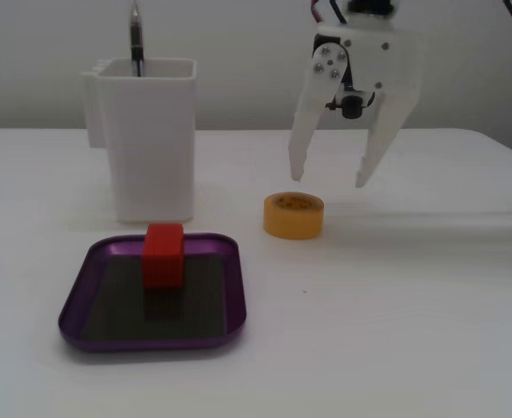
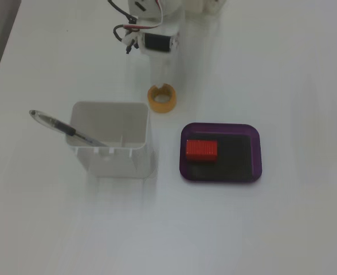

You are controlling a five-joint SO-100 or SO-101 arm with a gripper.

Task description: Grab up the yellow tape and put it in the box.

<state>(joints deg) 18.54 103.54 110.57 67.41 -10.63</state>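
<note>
My gripper takes hold of the yellow tape's round outer rim [image 1: 293, 223] next, to put the tape in the box.
The yellow tape [image 1: 293, 215] lies flat on the white table, to the right of the box in this fixed view. My white gripper [image 1: 329, 178] hangs open and empty just above and slightly right of the tape, not touching it. The box [image 1: 151, 340] is a shallow purple tray at the front left, and a red block [image 1: 163, 254] stands in it. In the other fixed view, seen from above, the tape [image 2: 161, 98] lies just below my gripper [image 2: 160, 75], with one fingertip overlapping the tape's top rim. The box [image 2: 183, 153] sits lower right with the red block [image 2: 202, 149] inside.
A tall white pen holder [image 1: 149, 139] with a pen [image 1: 135, 39] stands behind the box, left of the tape. From above, the holder [image 2: 108, 106] and pen [image 2: 65, 127] are left of the box. Bare white table surrounds everything.
</note>
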